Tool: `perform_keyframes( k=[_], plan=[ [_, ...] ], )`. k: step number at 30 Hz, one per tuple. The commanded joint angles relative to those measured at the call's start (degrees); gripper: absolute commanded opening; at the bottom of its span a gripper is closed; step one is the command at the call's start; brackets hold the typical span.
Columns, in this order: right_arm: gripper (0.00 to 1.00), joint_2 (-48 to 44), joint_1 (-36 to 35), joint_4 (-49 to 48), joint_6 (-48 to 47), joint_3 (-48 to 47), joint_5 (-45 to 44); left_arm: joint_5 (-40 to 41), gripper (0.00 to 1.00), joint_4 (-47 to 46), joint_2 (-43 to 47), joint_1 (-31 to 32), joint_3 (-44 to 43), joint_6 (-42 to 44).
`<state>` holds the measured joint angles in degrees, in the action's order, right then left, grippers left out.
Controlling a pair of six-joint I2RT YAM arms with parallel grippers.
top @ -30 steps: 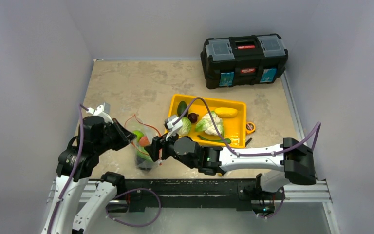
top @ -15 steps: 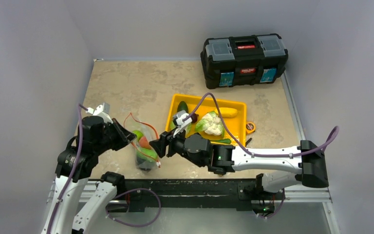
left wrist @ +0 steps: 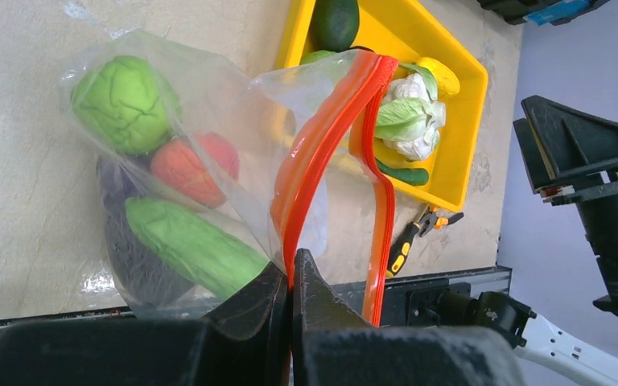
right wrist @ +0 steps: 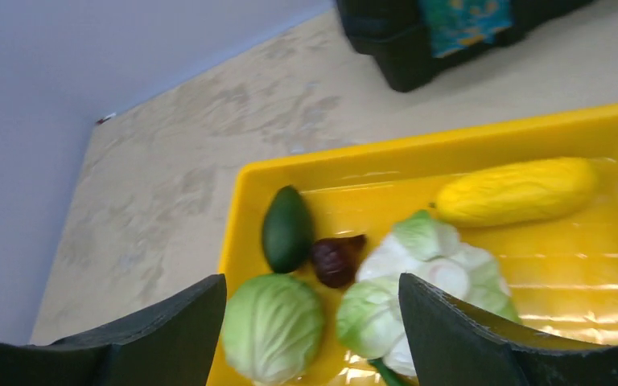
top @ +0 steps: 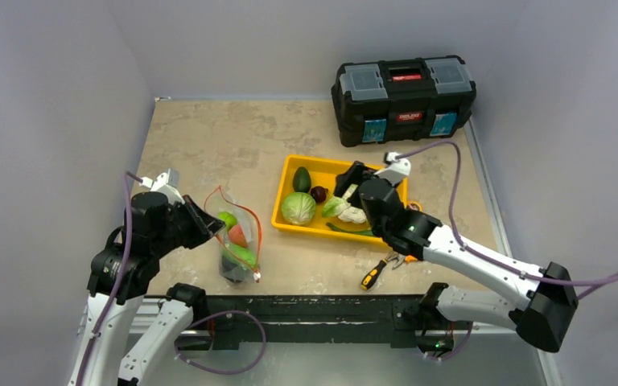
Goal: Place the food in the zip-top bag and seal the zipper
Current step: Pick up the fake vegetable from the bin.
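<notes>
The other end of the yellow piece needs to stay free to go into the bag's opening. My right gripper should grab near one end, across its narrow width.
The zip-top bag hangs from my left gripper, which is shut on the zipper at the mouth's near end. The mouth gapes open. Inside the bag lie a green piece, a red piece, a cucumber and a dark eggplant. My right gripper is open and empty, hovering over the yellow tray. Under it lie the cabbage, the cauliflower, an avocado, a dark red piece and a yellow piece.
A black toolbox stands at the back right. Pliers with black-yellow handles lie on the table in front of the tray, also in the left wrist view. The table's front rail runs just below the bag.
My right arm has swung away from the bag's mouth to the right and back, and now sits over the tray. The left gripper still holds the zipper in place.
</notes>
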<state>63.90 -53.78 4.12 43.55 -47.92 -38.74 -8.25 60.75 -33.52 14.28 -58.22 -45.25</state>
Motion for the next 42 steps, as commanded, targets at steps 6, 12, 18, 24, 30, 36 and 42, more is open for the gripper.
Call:
perform_keyframes(
  k=[6, 12, 18, 24, 30, 36, 42],
  plan=[
    [0.83, -2.59, 17.51, 6.44, 28.40, 6.34, 4.39, -1.46, 0.00, -3.07, -0.37, 0.13, 0.03, 0.26],
    [0.81, 5.59, 25.75, -1.81, 31.39, 8.54, 9.87, -1.56, 0.00, -2.52, 0.42, 0.12, 0.03, 0.07],
    [0.78, 15.63, 29.50, -6.88, 30.92, 7.14, 15.26, -1.58, 0.00, -2.21, 0.65, 0.13, -0.01, 0.12],
    [0.76, 22.85, 29.73, -7.21, 34.23, 5.34, 12.86, -2.27, 0.00, -3.12, 0.15, 0.13, 0.47, -0.10],
    [0.72, 27.49, 29.81, -8.52, 38.35, 4.79, 10.93, -2.17, 0.00, -3.22, -0.25, 0.13, 0.25, 0.15],
    [0.70, 29.31, 29.84, -9.36, 40.35, 4.68, 8.87, -2.16, 0.00, -3.05, -0.24, 0.13, 0.49, 0.01],
    [0.39, 27.43, 29.87, -11.51, 41.31, 8.00, 10.00, -1.98, 0.00, -2.98, -0.22, 0.13, 0.72, 0.21]
  ],
)
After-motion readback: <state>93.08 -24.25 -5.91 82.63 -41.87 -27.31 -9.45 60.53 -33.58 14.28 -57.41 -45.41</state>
